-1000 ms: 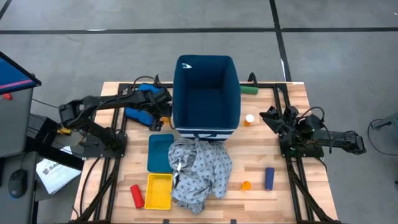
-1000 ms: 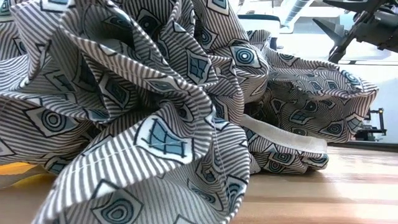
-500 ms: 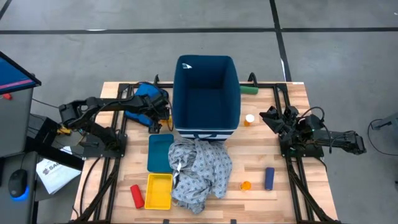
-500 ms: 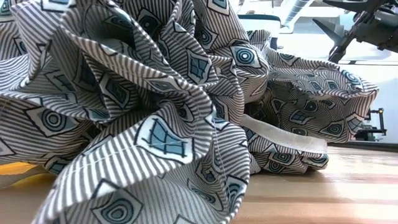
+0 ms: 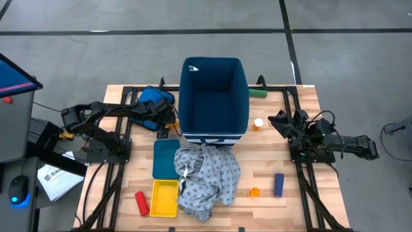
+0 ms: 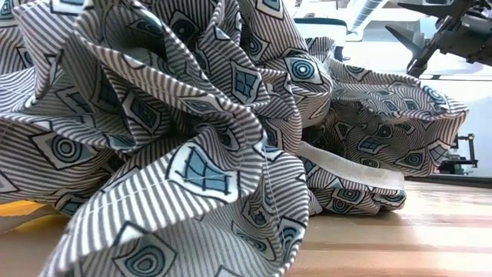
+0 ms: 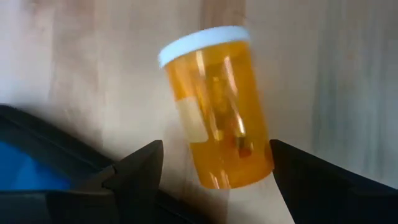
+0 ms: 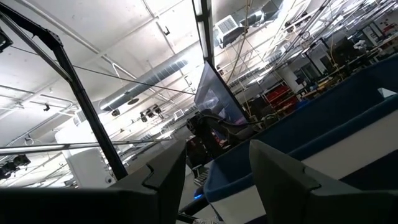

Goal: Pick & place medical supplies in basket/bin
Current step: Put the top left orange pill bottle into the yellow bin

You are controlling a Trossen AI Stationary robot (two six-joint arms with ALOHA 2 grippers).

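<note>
My left gripper is to pick up the orange pill bottle by its bottom end (image 7: 230, 163) next, to put it in a basket. Its white cap (image 7: 203, 45) will stay free.
An orange pill bottle (image 7: 217, 124) with a white cap lies on its side on the wooden table. My left gripper (image 7: 214, 146) is open, one finger on either side of the bottle's bottom end, close to it. In the high view this gripper (image 5: 168, 124) sits low beside the navy bin's (image 5: 214, 96) left wall and hides part of the bottle. The grey patterned gown (image 5: 206, 177) lies crumpled in front of the bin. My right gripper (image 8: 214, 180) is open with nothing in it, tipped upward at the table's right side (image 5: 283, 122).
A blue padded pouch (image 5: 151, 100) lies just beyond my left gripper. A teal tray (image 5: 166, 158) and a yellow tray (image 5: 164, 196) sit left of the gown. On the table lie a red cylinder (image 5: 140, 202), a dark-blue cylinder (image 5: 279, 185), a green cylinder (image 5: 258, 93) and two small bottles (image 5: 254, 192), (image 5: 258, 122).
My left gripper has come down toward the table and a little toward its near edge, off the blue pouch, tipping more steeply downward beside the bin.
</note>
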